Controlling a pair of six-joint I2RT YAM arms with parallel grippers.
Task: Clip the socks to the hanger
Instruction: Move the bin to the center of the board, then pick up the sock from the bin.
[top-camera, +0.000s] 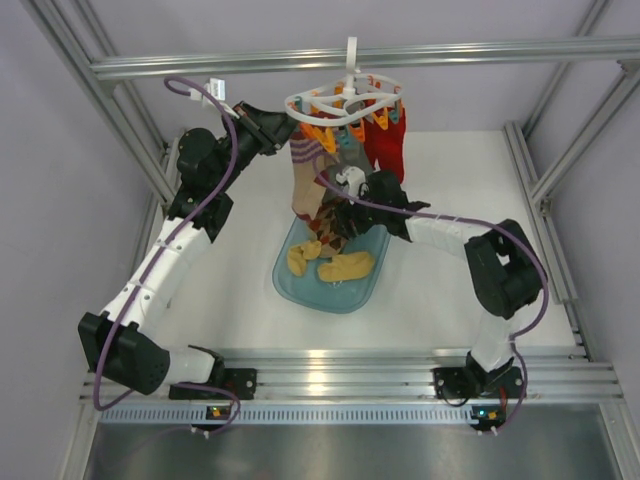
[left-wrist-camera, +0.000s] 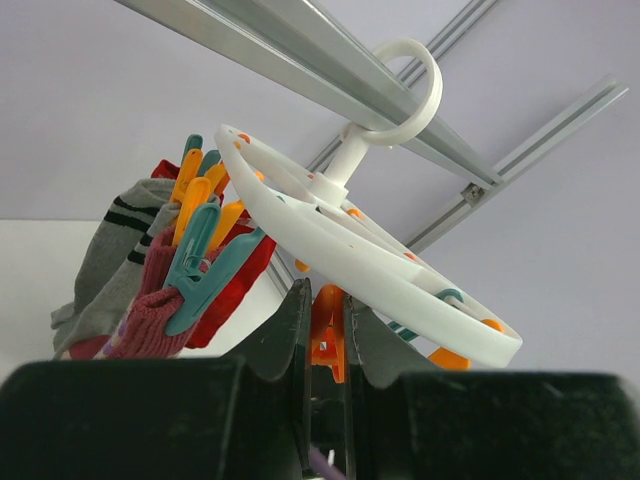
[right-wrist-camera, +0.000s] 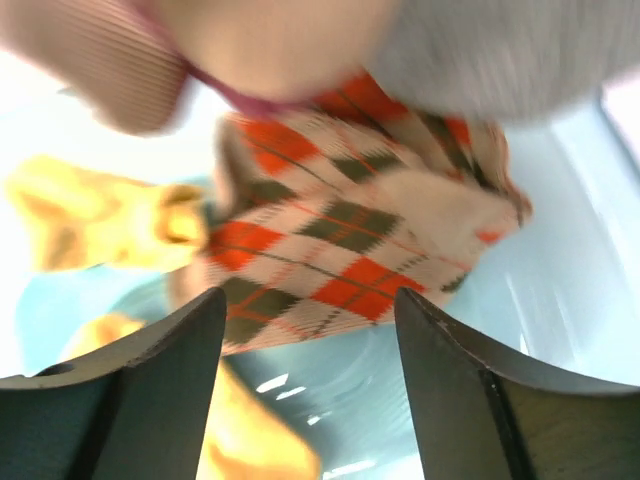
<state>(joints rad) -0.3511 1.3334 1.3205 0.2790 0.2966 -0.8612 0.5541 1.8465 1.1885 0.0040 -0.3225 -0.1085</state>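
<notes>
My right gripper grabs a yellow sock (top-camera: 354, 265) from the tray (top-camera: 300, 290) short of the sock's end next, so that end stays free to enter the orange clip.
The white round hanger (top-camera: 345, 98) hangs by its hook from the frame bar, with a red sock (top-camera: 385, 140) and a striped sock (top-camera: 305, 175) clipped under it. My left gripper (top-camera: 283, 126) is raised to the hanger's left rim and is shut on an orange clip (left-wrist-camera: 330, 335) below the ring (left-wrist-camera: 380, 255). An argyle sock (right-wrist-camera: 350, 240) lies in the blue tray (top-camera: 300, 290). My right gripper (right-wrist-camera: 310, 300) stands open just short of this sock, nothing between its fingers. Two yellow socks (top-camera: 345, 266) lie in the tray.
A teal clip (left-wrist-camera: 205, 270) holds a maroon sock (left-wrist-camera: 150, 310) beside a grey striped sock (left-wrist-camera: 110, 260). The aluminium frame bar (top-camera: 480, 52) crosses above the hanger, with frame posts at both sides. The right arm (top-camera: 500, 265) reaches in from the right.
</notes>
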